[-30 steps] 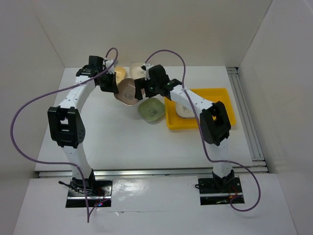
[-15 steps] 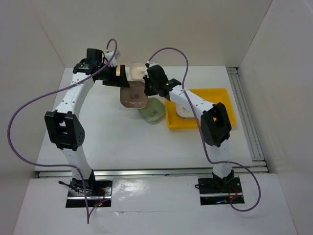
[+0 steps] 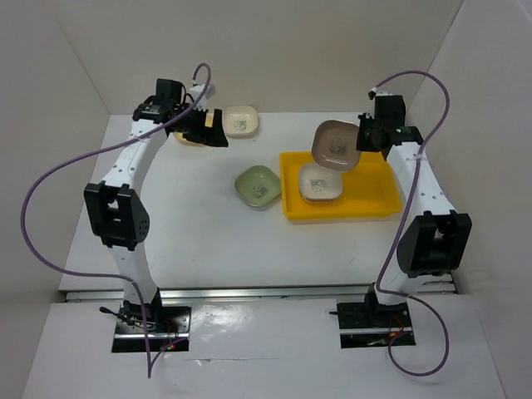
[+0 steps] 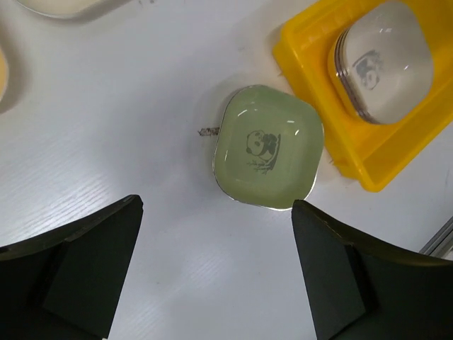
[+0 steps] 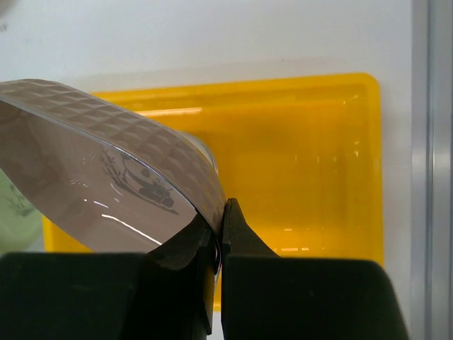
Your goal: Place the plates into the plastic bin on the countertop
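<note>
I need to keep the brown plate [image 3: 339, 122] in my right gripper and lower it about 11 cm, moving about 2 cm to the left, until it rests on the pale plates. It's too early to let go, because the plate is still held high above the bin.
My right gripper [image 3: 362, 138] [image 5: 219, 237] is shut on the rim of a brown plate [image 3: 336, 145] [image 5: 106, 177] and holds it tilted in the air over the yellow plastic bin [image 3: 341, 214] [image 5: 304, 163]. A stack of pale plates [image 3: 320, 183] [image 4: 386, 60] lies in the bin's left half. A green plate [image 3: 256, 184] [image 4: 267, 145] lies on the white countertop [image 3: 191, 216] just left of the bin [image 4: 304, 64]. At the back left, my left gripper [image 3: 209, 130] [image 4: 212, 273] hangs open and empty above the countertop, short of the green plate.
A cream plate [image 3: 241, 120] [image 4: 64, 6] lies at the back of the countertop. A yellow plate [image 3: 184, 137] sits beside it, partly hidden under my left gripper. White walls close in three sides, and a metal rail [image 3: 416, 191] runs along the right edge.
The brown plate passed from my left gripper to my right. The left opened and rose a little, staying at the back left; the right shut on the plate and swung it right, over the bin.
</note>
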